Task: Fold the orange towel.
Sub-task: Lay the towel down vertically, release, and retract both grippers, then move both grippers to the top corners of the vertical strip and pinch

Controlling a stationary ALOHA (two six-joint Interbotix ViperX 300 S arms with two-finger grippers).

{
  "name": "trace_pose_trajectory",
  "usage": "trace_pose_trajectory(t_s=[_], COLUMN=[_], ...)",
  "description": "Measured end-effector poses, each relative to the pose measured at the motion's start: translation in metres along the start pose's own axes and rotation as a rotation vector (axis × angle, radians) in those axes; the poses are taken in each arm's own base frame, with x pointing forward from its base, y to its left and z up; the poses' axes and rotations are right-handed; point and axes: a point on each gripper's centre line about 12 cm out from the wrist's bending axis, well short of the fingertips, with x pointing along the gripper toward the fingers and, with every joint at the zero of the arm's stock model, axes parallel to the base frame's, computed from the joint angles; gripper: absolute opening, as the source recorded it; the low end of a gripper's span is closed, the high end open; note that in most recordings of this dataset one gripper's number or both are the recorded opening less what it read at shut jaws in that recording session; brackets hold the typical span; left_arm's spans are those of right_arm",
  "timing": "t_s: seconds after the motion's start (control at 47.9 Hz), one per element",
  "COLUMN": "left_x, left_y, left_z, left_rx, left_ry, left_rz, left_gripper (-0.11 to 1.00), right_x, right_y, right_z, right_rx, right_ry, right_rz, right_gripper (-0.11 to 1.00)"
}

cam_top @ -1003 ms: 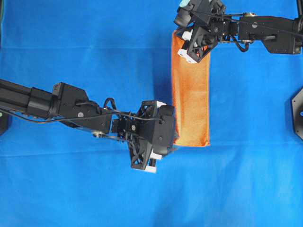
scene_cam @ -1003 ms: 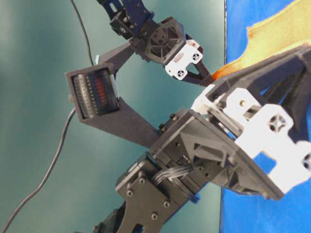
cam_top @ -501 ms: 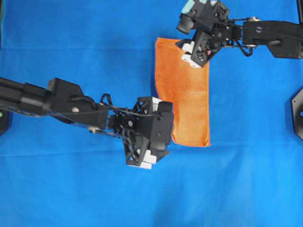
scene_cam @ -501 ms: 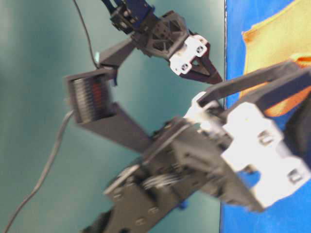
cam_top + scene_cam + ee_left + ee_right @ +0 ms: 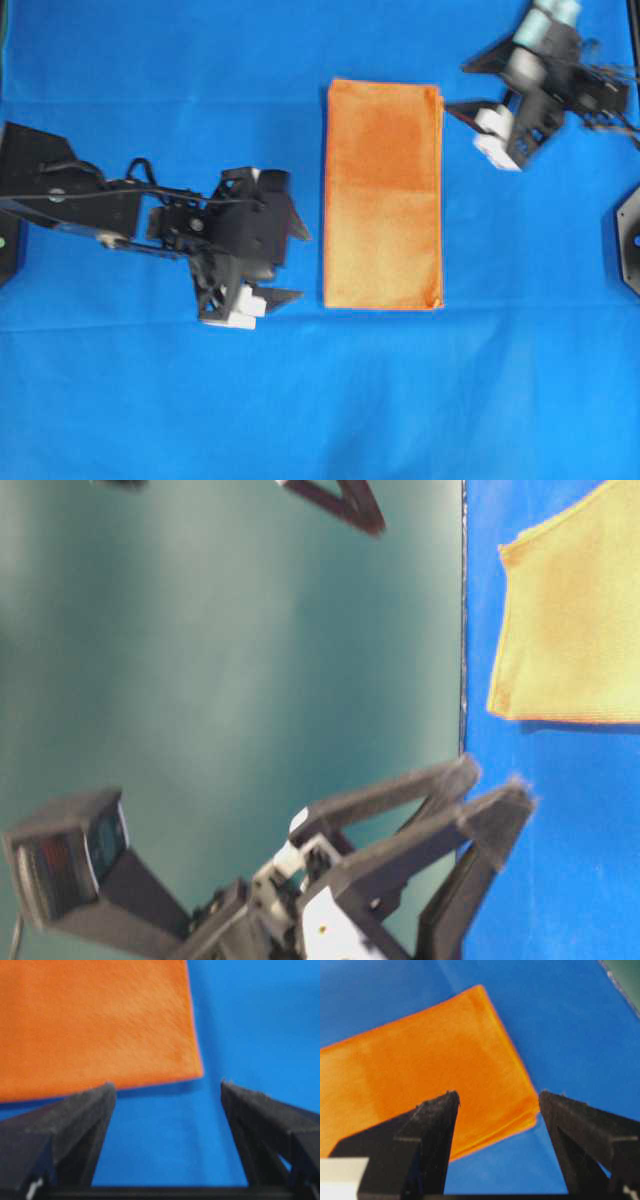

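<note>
The robot should next pinch the towel [image 5: 383,195] with its right gripper by its layered corner [image 5: 434,94], where the doubled edges show, while the rest of the towel lies flat on the cover.
The orange towel [image 5: 383,195] lies flat on the blue cover as a tall folded rectangle, with doubled edges along its right side. My left gripper [image 5: 293,262] hovers open just left of the towel's lower left corner and touches nothing. In the left wrist view the towel [image 5: 95,1020] lies beyond the open left gripper [image 5: 167,1087], with only blue cover between the fingers. My right gripper [image 5: 460,90] is open beside the towel's upper right corner, clear of it. The right wrist view has a layered corner of the towel [image 5: 420,1070] beyond the open right gripper [image 5: 497,1097].
A blue cloth [image 5: 320,400] covers the whole table. A black fixture [image 5: 630,240] sits at the right edge. The table-level view shows the towel [image 5: 570,620], the left gripper [image 5: 495,790] low in the frame, and a green backdrop [image 5: 230,650].
Both grippers have opened, let go of the towel and drawn back, left to the left, right to the upper right. The towel's lifted edge has dropped; it now lies flat and wider.
</note>
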Motion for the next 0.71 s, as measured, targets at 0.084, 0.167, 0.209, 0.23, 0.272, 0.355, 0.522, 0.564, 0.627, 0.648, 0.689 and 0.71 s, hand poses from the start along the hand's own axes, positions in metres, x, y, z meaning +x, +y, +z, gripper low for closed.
trace_pose_trajectory(t_s=[0.084, 0.167, 0.209, 0.23, 0.272, 0.355, 0.522, 0.564, 0.627, 0.648, 0.689, 0.71], left_x=[-0.009, -0.023, -0.03, -0.034, -0.042, -0.058, -0.081, -0.084, -0.086, -0.086, -0.086, -0.086], left_y=[0.01, 0.022, 0.027, 0.03, 0.033, 0.036, 0.04, 0.041, 0.041, 0.041, 0.042, 0.041], left_z=[-0.005, -0.015, -0.019, -0.021, -0.026, -0.036, -0.051, -0.054, -0.054, -0.053, -0.053, -0.053], left_rx=[-0.016, -0.039, -0.05, -0.053, -0.062, -0.069, -0.082, -0.084, -0.085, -0.085, -0.086, -0.085], left_ry=[-0.057, -0.134, -0.167, -0.184, -0.212, -0.273, -0.351, -0.357, -0.371, -0.372, -0.374, -0.374], left_rz=[0.026, 0.059, 0.075, 0.083, 0.096, 0.116, 0.146, 0.151, 0.154, 0.154, 0.155, 0.154], left_gripper=[0.8, 0.8, 0.8, 0.8, 0.8, 0.8, 0.8, 0.8, 0.8, 0.8, 0.8, 0.8], right_x=[-0.021, -0.037, -0.044, -0.047, -0.05, -0.053, -0.052, -0.052, -0.052, -0.052, -0.052, -0.052], right_y=[0.007, 0.015, 0.017, 0.019, 0.021, 0.024, 0.029, 0.031, 0.032, 0.033, 0.033, 0.033], right_z=[-0.007, -0.014, -0.018, -0.019, -0.024, -0.035, -0.055, -0.056, -0.055, -0.055, -0.055, -0.054], right_rx=[0.007, 0.011, 0.017, 0.015, 0.021, 0.022, 0.028, 0.028, 0.029, 0.028, 0.028, 0.028], right_ry=[-0.047, -0.085, -0.102, -0.108, -0.113, -0.111, -0.113, -0.122, -0.133, -0.136, -0.136, -0.137], right_rz=[0.035, 0.073, 0.091, 0.098, 0.112, 0.136, 0.19, 0.202, 0.213, 0.218, 0.22, 0.221], right_gripper=[0.66, 0.66, 0.66, 0.66, 0.66, 0.66, 0.66, 0.66, 0.66, 0.66, 0.66, 0.66])
